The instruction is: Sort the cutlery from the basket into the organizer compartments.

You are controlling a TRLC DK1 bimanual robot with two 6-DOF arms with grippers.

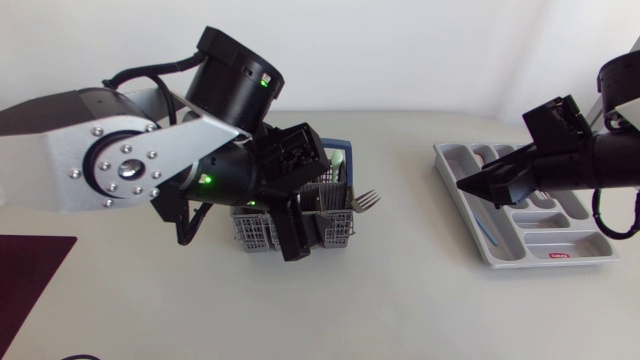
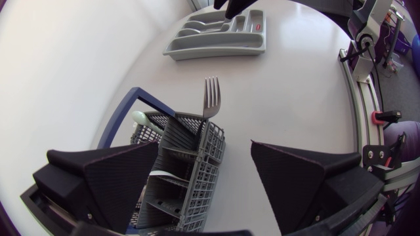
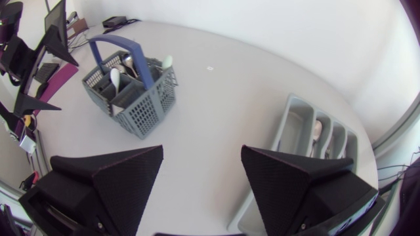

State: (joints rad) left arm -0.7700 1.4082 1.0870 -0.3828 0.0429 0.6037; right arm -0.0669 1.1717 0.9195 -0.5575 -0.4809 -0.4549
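Note:
My right gripper next needs to grab the fork by its tined head [image 1: 366,200], which stands above the basket's sides, as they close around the fork's lower part.
A grey cutlery basket [image 1: 335,222] with a blue handle [image 3: 121,49] stands mid-table. A metal fork [image 1: 365,200] sticks out of it, tines up [image 2: 211,98], and spoons [image 3: 115,77] and a pale handle [image 2: 142,119] show inside. My left gripper [image 1: 298,228] hangs open right over the basket [image 2: 190,177], one finger on each side, holding nothing. The grey organizer [image 1: 560,245] lies at the right with cutlery [image 3: 317,130] in its compartments. My right gripper [image 1: 482,190] hovers open above the organizer's left end, empty [image 3: 202,151].
A dark red mat [image 1: 30,270] lies at the table's front left corner. Bare table [image 1: 410,280] spans the gap between basket and organizer. My left arm's big silver link [image 1: 120,165] covers the table's left part.

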